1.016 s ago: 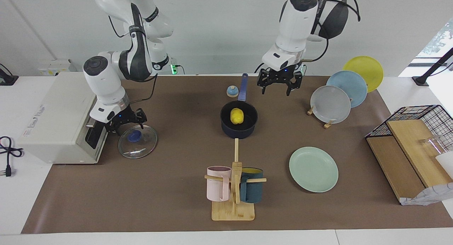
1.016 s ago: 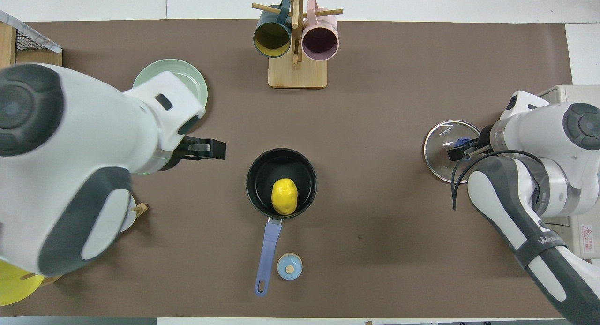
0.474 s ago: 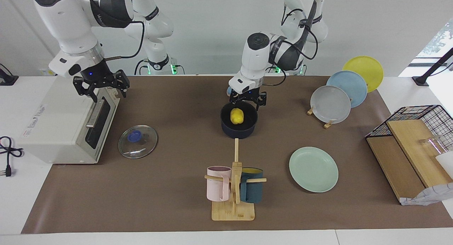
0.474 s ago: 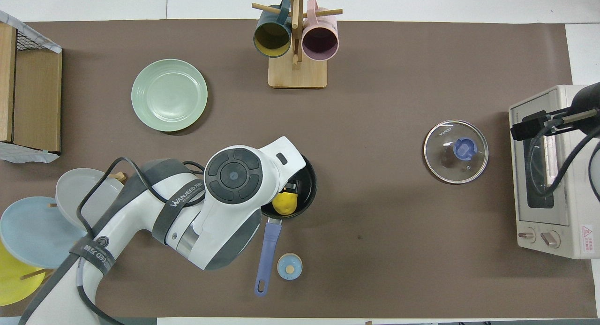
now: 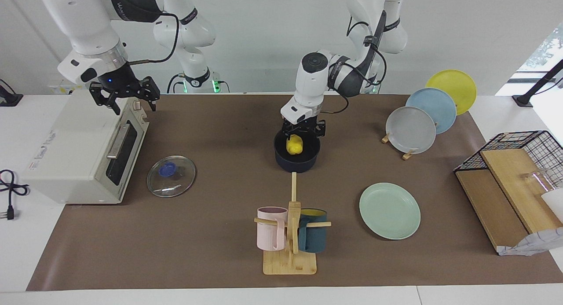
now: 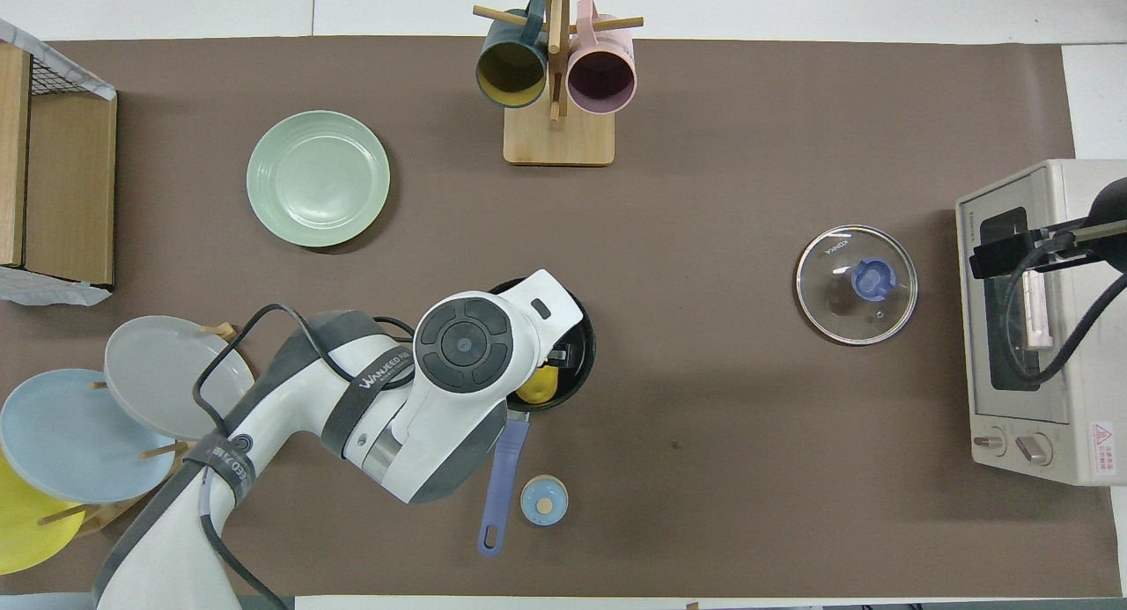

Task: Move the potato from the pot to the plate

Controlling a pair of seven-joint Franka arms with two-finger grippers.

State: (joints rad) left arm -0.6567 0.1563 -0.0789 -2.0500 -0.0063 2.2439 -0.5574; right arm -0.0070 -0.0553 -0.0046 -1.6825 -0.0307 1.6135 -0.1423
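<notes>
The left gripper next grips the yellow potato by its exposed top (image 6: 544, 377) to transfer it to the plate, since the pot's side (image 6: 578, 383) rises close around the potato.
The yellow potato (image 5: 294, 145) lies in the dark navy pot (image 5: 297, 162) in the middle of the table; the arm partly covers it in the overhead view (image 6: 539, 386). My left gripper (image 5: 303, 131) is open and reaches down into the pot, with its fingers at the potato's top. The pot's rim (image 6: 585, 333) and blue handle (image 6: 499, 478) show, the handle pointing toward the robots. The mint-green plate (image 5: 389, 211) lies bare, farther from the robots than the pot, toward the left arm's end (image 6: 318, 178). My right gripper (image 5: 123, 99) is open and raised over the toaster oven.
A glass lid (image 5: 171, 176) lies beside the toaster oven (image 5: 74, 151). A mug rack (image 5: 290, 234) stands farther out than the pot. Grey, blue and yellow plates (image 5: 411, 130) stand in a rack. A small blue knob (image 6: 544, 500) lies by the handle. A wire basket (image 5: 523, 142) stands at the left arm's end.
My left gripper swung from beside the plate rack to over the pot and dropped into it. My right gripper left the glass lid and rose over the toaster oven.
</notes>
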